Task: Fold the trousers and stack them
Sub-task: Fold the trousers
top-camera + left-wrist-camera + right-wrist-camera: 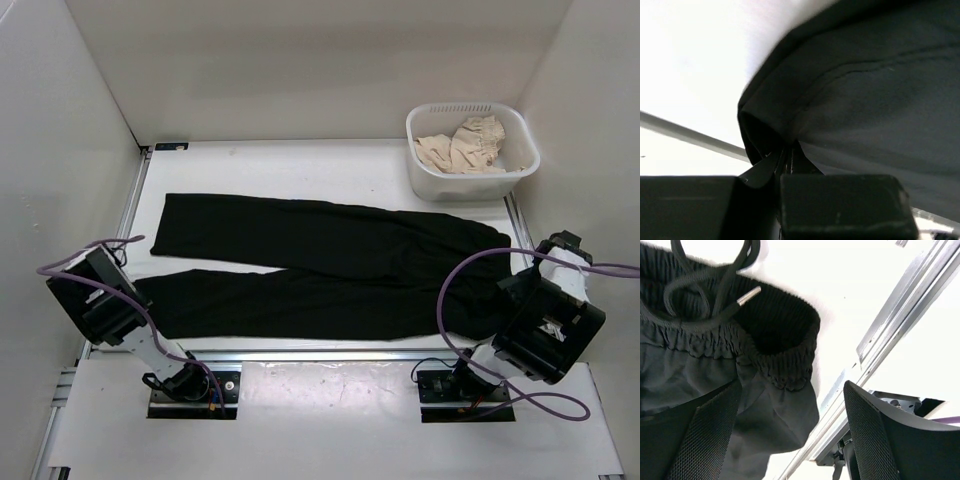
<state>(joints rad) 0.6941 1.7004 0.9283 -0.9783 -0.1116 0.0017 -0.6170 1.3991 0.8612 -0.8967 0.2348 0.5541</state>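
I will grab the trousers next with my right gripper, by the near corner of their waistband. Then the near leg can be folded over the far one.
The black trousers lie flat across the table, waist at the right, leg ends at the left. My left gripper is at the end of the near leg. In the left wrist view it is shut on a pinched fold of the black fabric. My right gripper is at the waist's near corner. In the right wrist view it is open, its mesh fingers on either side of the elastic waistband. The drawstring lies on the waist.
A white basket holding beige cloth stands at the back right. Aluminium rails run along the table's near and side edges. White walls enclose the table on the left, back and right.
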